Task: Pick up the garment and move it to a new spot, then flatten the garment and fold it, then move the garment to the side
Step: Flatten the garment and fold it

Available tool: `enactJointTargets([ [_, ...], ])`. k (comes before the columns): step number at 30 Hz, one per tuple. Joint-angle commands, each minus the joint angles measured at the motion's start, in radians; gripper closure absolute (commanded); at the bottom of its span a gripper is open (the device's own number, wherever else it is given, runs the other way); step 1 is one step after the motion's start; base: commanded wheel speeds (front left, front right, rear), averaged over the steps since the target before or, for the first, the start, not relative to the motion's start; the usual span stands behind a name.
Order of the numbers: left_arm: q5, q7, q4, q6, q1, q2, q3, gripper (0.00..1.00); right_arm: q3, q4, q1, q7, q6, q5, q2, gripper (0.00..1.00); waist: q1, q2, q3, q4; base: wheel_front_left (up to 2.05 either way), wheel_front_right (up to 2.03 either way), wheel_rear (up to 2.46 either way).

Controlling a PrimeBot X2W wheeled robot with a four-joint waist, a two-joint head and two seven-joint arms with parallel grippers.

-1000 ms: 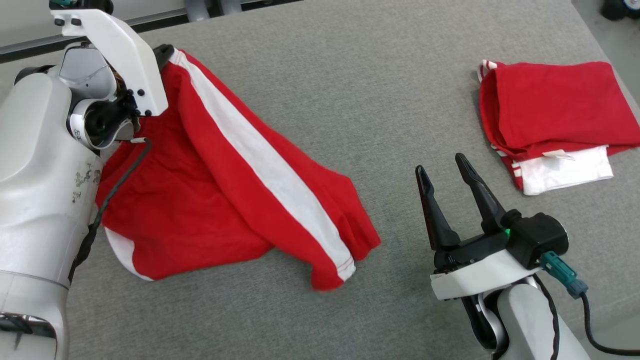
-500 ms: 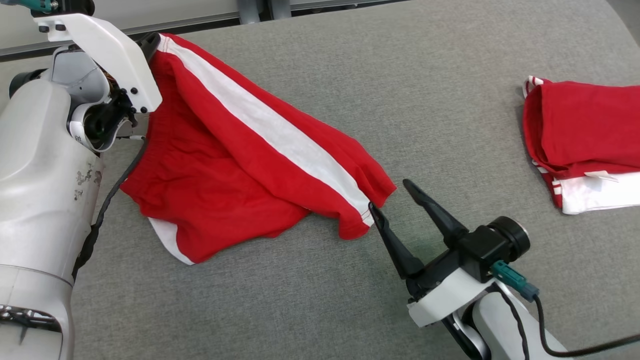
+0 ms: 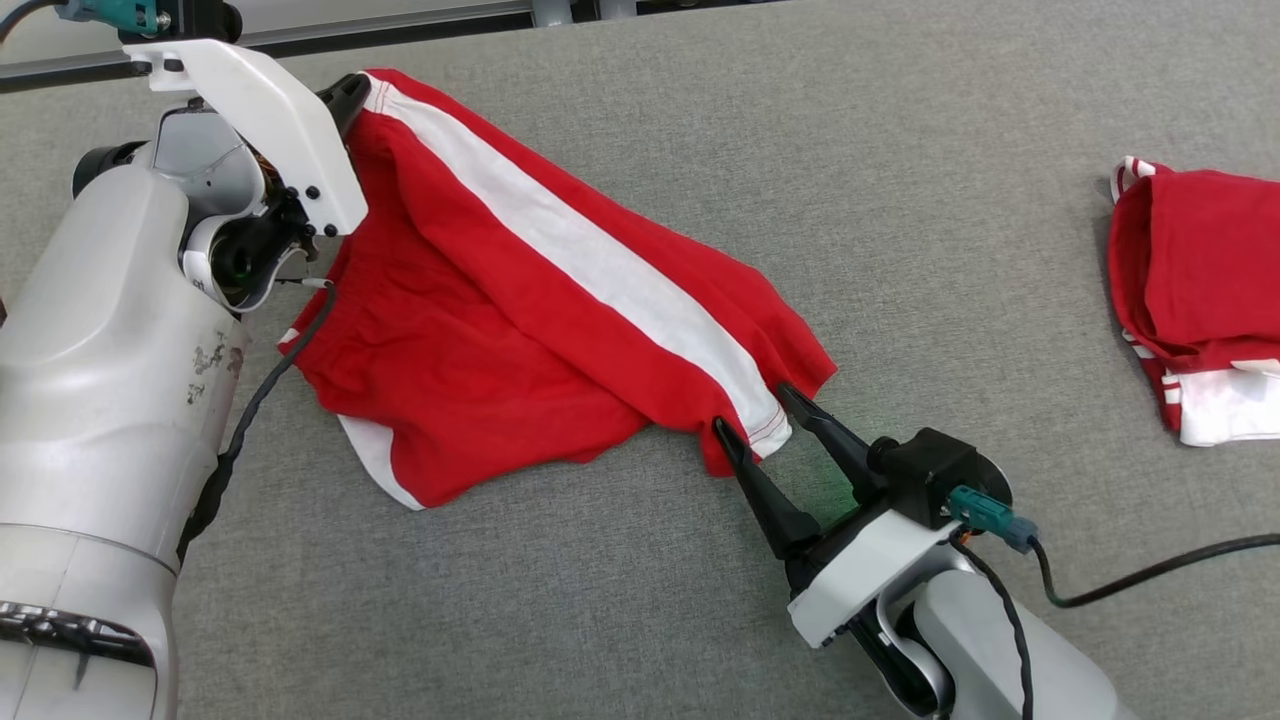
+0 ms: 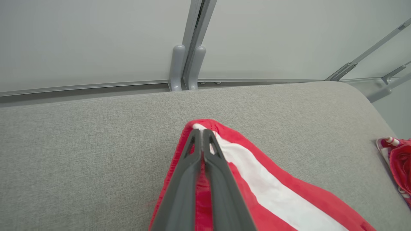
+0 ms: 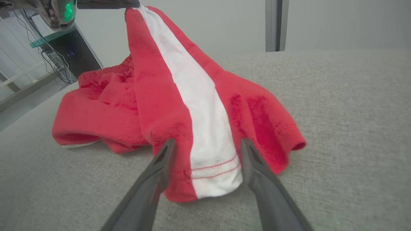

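Note:
I will next grab the striped hem end [image 3: 769, 428] with my right gripper, where it slopes down to the table between my open fingers.
The garment [image 3: 470, 330] is a pair of red shorts with a white side stripe, lying crumpled on the grey table. My left gripper [image 3: 355, 92] is shut on its upper corner and holds that corner raised; the left wrist view shows the closed fingers [image 4: 202, 150] pinching the red waistband [image 4: 257, 179]. My right gripper [image 3: 755, 415] is open, its two fingers straddling the hem end of the white stripe [image 5: 212, 160] at the garment's lower right corner. The rest of the cloth [image 5: 106, 109] sags onto the table.
A second red and white garment [image 3: 1195, 290] lies folded at the table's right edge, also at the far right of the left wrist view [image 4: 401, 163]. The grey table surface [image 3: 900, 180] spreads between them. A rail and wall [image 4: 189, 64] run behind the table.
My right gripper has moved left and forward from bare table to the garment's hem corner, staying open. The head view has shifted, so the folded garment sits further right.

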Motion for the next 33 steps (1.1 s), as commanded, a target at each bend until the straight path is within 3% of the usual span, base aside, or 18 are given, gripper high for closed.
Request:
enactJointTargets([
  [1,-0.006,-0.006,-0.004,-0.004,-0.014,0.001,-0.005,1.00,0.012,0.004,-0.012,-0.003,0.000,0.033,-0.001,0.00,0.0000,0.0000,0.002,0.004,0.00,0.00,0.00],
  [13,-0.029,-0.023,-0.002,-0.006,-0.024,0.014,-0.040,1.00,0.074,0.012,-0.040,-0.005,0.000,0.258,-0.024,0.00,0.0000,0.0000,0.004,0.007,0.00,0.00,0.00],
  [22,-0.051,-0.032,-0.004,-0.006,-0.028,0.022,-0.067,1.00,0.071,-0.001,-0.029,-0.004,0.000,0.342,-0.032,0.00,0.0000,0.0000,0.003,0.006,0.00,0.00,0.00],
  [23,-0.054,-0.033,-0.003,-0.006,-0.029,0.023,-0.070,1.00,0.076,0.002,-0.032,-0.004,0.000,0.349,-0.032,0.27,0.0000,0.0000,0.003,0.006,0.00,0.00,0.00],
  [24,-0.056,-0.034,-0.002,-0.006,-0.031,0.023,-0.073,1.00,0.083,0.006,-0.037,-0.003,0.000,0.352,-0.032,0.65,0.0000,0.0000,0.004,0.006,0.00,0.00,0.00],
  [25,-0.057,-0.035,-0.001,-0.006,-0.032,0.024,-0.075,1.00,0.090,0.012,-0.042,-0.004,0.000,0.354,-0.033,0.93,0.0000,0.0000,0.004,0.006,0.00,0.00,0.00],
  [26,-0.060,-0.036,0.000,-0.006,-0.033,0.025,-0.078,1.00,0.097,0.017,-0.045,-0.004,0.000,0.353,-0.034,1.00,0.0000,0.0000,0.004,0.006,0.00,0.00,0.00],
  [33,-0.078,-0.045,0.005,-0.006,-0.022,0.034,-0.097,1.00,0.062,0.024,-0.068,-0.004,0.000,0.291,-0.047,1.00,0.0000,0.0000,-0.008,0.009,0.00,0.00,0.00],
])
